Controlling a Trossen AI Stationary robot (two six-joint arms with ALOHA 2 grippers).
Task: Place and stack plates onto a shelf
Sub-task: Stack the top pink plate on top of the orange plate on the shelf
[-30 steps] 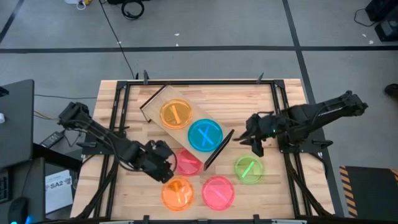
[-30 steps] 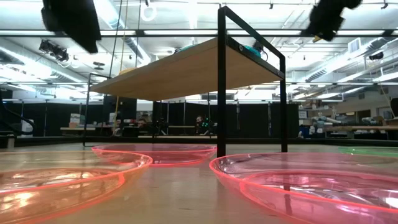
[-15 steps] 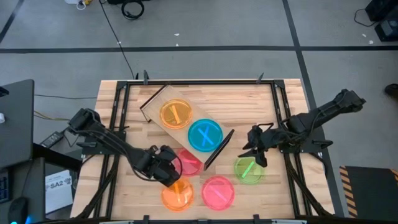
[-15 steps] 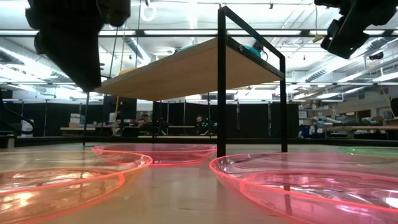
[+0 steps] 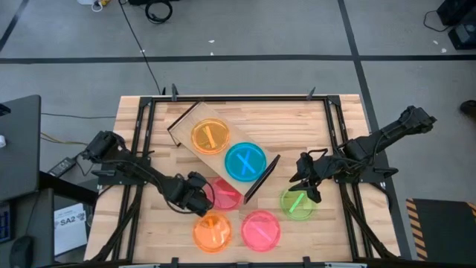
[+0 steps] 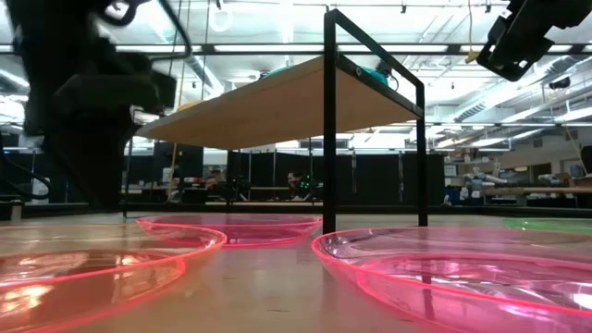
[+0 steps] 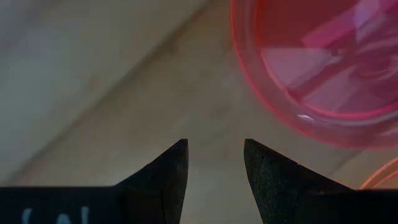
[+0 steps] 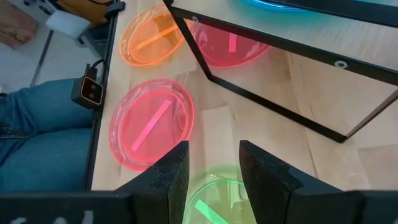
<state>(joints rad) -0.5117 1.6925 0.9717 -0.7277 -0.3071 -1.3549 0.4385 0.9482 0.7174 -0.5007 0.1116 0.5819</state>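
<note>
My left gripper has bare wood showing between its fingers in the left wrist view, so it would miss if it closed now. It should move toward the rim of the half-hidden pink plate before closing.
The shelf (image 5: pixel 223 147) stands slantwise on the table and carries an orange plate (image 5: pixel 210 137) and a cyan plate (image 5: pixel 245 161). A pink plate (image 5: pixel 225 195) lies on the tabletop, partly under the shelf. An orange plate (image 5: pixel 213 231), another pink plate (image 5: pixel 260 229) and a green plate (image 5: pixel 297 202) lie flat near the near edge. My left gripper (image 5: pixel 195 195) is open, low over bare wood just left of the half-hidden pink plate (image 7: pixel 323 62). My right gripper (image 5: pixel 309 182) is open above the far rim of the green plate (image 8: pixel 214 202).
The shelf's dark end panel (image 8: pixel 280 99) stands between the two grippers. Black frame rails run along the table's left and right sides (image 5: pixel 141 149). A person's leg in jeans (image 8: pixel 37 137) shows beside the table's near edge. Bare wood lies right of the shelf (image 5: pixel 305 126).
My left gripper has come down toward the tabletop beside the pink plate under the shelf, and fills more of the low view. My right gripper has moved toward the near edge, from beside the shelf's end panel to over the green plate. No plate has moved.
</note>
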